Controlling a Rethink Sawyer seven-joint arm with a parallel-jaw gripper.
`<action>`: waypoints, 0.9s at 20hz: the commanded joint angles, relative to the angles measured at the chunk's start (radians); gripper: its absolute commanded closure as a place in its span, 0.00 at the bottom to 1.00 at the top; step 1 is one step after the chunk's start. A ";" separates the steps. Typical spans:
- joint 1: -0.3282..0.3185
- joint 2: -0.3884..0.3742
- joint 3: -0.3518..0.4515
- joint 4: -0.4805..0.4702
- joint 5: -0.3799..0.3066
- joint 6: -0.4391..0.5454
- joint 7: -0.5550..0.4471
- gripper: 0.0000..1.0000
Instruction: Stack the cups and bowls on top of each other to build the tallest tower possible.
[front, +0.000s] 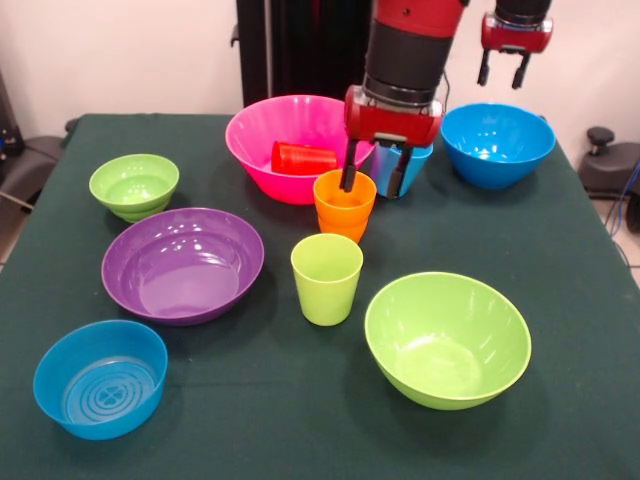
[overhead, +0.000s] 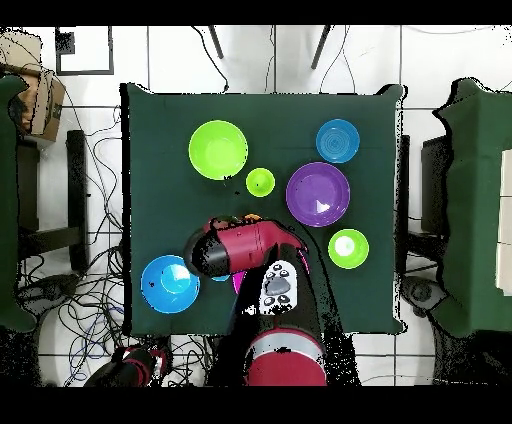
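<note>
My gripper picks up the orange cup by its thin rim (front: 373, 189) next, one finger inside, since the orange cup's opening (front: 333, 191) is wider than my open fingers.
My gripper (front: 374, 172) is open and hangs just over the far rim of the upright orange cup (front: 343, 207). One finger (front: 348, 168) is at the cup's mouth; the other is in front of the light blue cup (front: 417, 160). The red cup (front: 303, 157) lies on its side in the large pink bowl (front: 262, 140). The lime green cup (front: 326, 278) stands upright in front of the orange one. The other bowls stand apart: large blue (front: 497, 145), large lime green (front: 447, 340), purple (front: 183, 264), small lime green (front: 134, 185), small ringed blue (front: 100, 378). No bowls are stacked.
In the overhead view the arm (overhead: 245, 247) covers the pink bowl and most of the orange cup (overhead: 250, 217). Another red and black gripper, that of a second arm (front: 515, 40), hangs behind the table, beyond the large blue bowl. The green table (front: 560, 270) ends close behind the bowls.
</note>
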 joint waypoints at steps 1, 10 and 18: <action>-0.010 0.096 0.061 -0.024 0.013 -0.037 0.104 0.00; 0.021 0.159 0.014 0.042 0.006 -0.198 0.160 0.00; 0.033 0.178 0.003 0.045 0.010 -0.235 0.139 0.00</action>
